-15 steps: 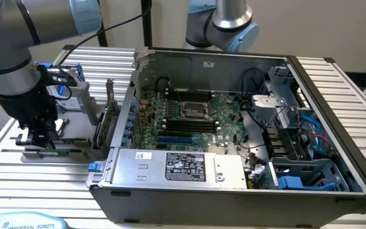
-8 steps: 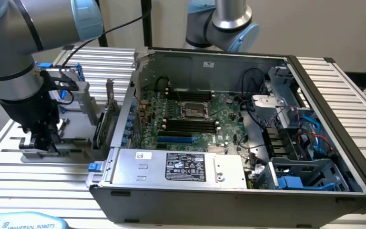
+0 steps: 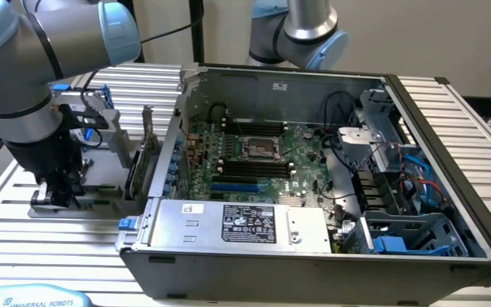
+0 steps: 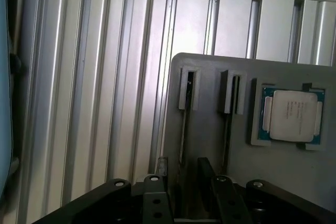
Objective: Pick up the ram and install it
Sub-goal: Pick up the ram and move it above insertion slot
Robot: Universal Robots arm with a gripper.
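The ram's end is enclosed by a slotted post of the holder (image 4: 189, 88), so my gripper should grab the ram by the open middle of its upper edge next.
In the wrist view a grey holder block (image 4: 210, 145) has two narrow slots. A thin dark strip, seemingly the ram (image 4: 183, 129) seen edge-on, runs along one slot; its green face and chips are hidden. My gripper (image 4: 184, 177) is open, with one black finger (image 4: 161, 167) on each side of that strip, just above the holder. I cannot tell whether the fingers touch it. In the exterior view the gripper (image 3: 58, 195) reaches down onto the holder (image 3: 100, 206) at the exterior view's left of the open computer case (image 3: 314, 262). Black memory slots (image 3: 250, 169) lie on the motherboard.
A square silver processor chip (image 4: 292, 115) rests in a pocket of the holder beside the slots. A larger green card with a metal bracket (image 3: 143, 160) stands upright between the holder and the case. A second arm (image 3: 301, 32) rises behind the case. Ribbed aluminium table (image 4: 105, 77) surrounds everything.
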